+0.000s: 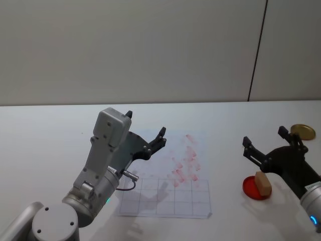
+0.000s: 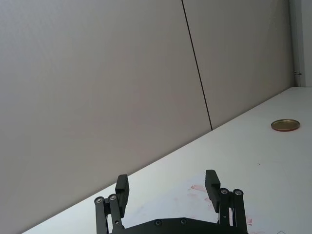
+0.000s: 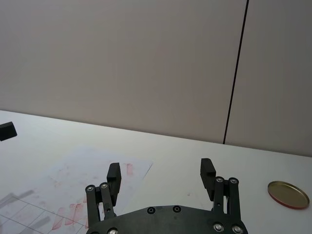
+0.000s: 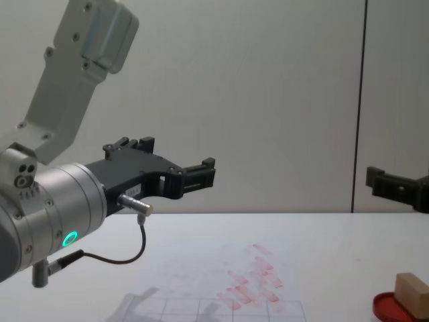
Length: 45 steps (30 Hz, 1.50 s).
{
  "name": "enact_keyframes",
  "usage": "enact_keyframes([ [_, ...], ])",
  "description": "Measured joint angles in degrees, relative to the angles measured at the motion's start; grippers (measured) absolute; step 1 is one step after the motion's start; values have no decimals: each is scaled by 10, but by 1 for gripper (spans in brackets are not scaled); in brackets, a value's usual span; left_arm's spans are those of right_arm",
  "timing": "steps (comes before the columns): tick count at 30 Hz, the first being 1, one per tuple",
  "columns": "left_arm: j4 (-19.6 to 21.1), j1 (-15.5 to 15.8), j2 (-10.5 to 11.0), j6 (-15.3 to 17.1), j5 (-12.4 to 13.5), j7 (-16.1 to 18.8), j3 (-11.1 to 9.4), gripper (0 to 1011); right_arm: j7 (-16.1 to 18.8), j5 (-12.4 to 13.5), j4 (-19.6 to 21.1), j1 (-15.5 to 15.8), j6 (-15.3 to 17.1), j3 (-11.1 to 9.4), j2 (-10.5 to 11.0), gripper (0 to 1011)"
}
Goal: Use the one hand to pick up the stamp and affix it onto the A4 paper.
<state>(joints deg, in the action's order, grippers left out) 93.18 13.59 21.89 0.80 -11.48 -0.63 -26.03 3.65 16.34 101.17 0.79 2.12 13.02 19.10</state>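
Note:
My right gripper next has to grab the stamp by its wooden sides, because the stamp's base is in the red dish point(image 4: 384, 309) that inks it.
The stamp point(image 1: 263, 183), a small tan wooden block, rests in a flat red dish point(image 1: 249, 186) at the right of the table; in the chest view the stamp point(image 4: 412, 292) sits low at the right edge. My right gripper point(image 1: 265, 135) hovers open and empty just above and behind it, and its own wrist view shows the right gripper point(image 3: 161, 171) with jaws wide apart. The A4 paper point(image 1: 165, 175) lies flat at the centre, with pale red marks and a grey grid at its near edge. My left gripper point(image 1: 145, 124) hangs open over the paper's left part.
A gold round lid point(image 1: 303, 131) lies at the far right, beyond the dish. The left arm's silver wrist and thin cable point(image 4: 127, 258) hang above the paper's near-left corner. A plain wall stands behind the white table.

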Motion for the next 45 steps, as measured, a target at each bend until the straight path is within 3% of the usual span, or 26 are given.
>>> enact_keyframes([
  [14,0,0,0,0,0,0,0,993,-48,-17,-10,-13,69,14,-31,1001],
  [27,0,0,0,0,0,0,0,993,-109,-16,-32,-34,178,22,-70,1001],
  [34,0,0,0,0,0,0,0,993,-132,-12,-34,-39,220,24,-83,1001],
  [45,0,0,0,0,0,0,0,993,-152,-10,-19,-32,260,25,-91,1001],
])
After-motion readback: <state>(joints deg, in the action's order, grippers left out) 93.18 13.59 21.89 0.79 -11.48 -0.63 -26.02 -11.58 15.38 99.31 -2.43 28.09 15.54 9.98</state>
